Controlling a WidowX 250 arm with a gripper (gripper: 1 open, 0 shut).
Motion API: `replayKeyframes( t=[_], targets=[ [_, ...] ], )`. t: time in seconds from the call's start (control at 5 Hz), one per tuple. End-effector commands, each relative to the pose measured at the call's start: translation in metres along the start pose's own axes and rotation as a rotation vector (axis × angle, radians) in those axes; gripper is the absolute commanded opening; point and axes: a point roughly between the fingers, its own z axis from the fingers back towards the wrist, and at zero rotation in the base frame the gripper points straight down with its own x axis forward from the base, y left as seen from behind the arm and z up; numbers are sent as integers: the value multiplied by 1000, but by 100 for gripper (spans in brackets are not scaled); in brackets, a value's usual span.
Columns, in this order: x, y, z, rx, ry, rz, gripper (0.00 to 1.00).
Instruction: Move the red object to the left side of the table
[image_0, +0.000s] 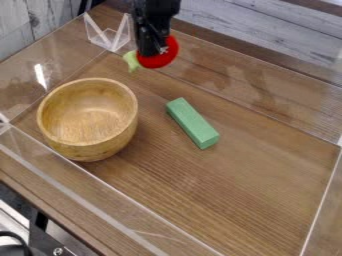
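Note:
My gripper should keep hold of the red object and move it about 7 cm across, toward the clear stand, and about 5 cm down before letting go, because the object is hanging above the wooden table, short of that spot.
The red object, a small round toy fruit with a green leafy stub, hangs from my black gripper just above the table. The gripper points down and is shut on it. It sits toward the back of the table, left of centre, beyond the wooden bowl and to the upper left of the green block. The fingers are mostly hidden by the hand's dark body.
A wooden bowl stands at the left front. A green rectangular block lies near the middle. A clear acrylic stand sits at the back left corner. Low clear walls edge the tabletop.

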Motion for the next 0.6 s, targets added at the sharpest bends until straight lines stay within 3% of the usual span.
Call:
replayKeyframes(
  t=[0.0, 0.4],
  targets=[
    [3, 30, 7, 59, -32, 73, 0],
    [9, 23, 0, 37, -69, -59, 0]
  ],
)
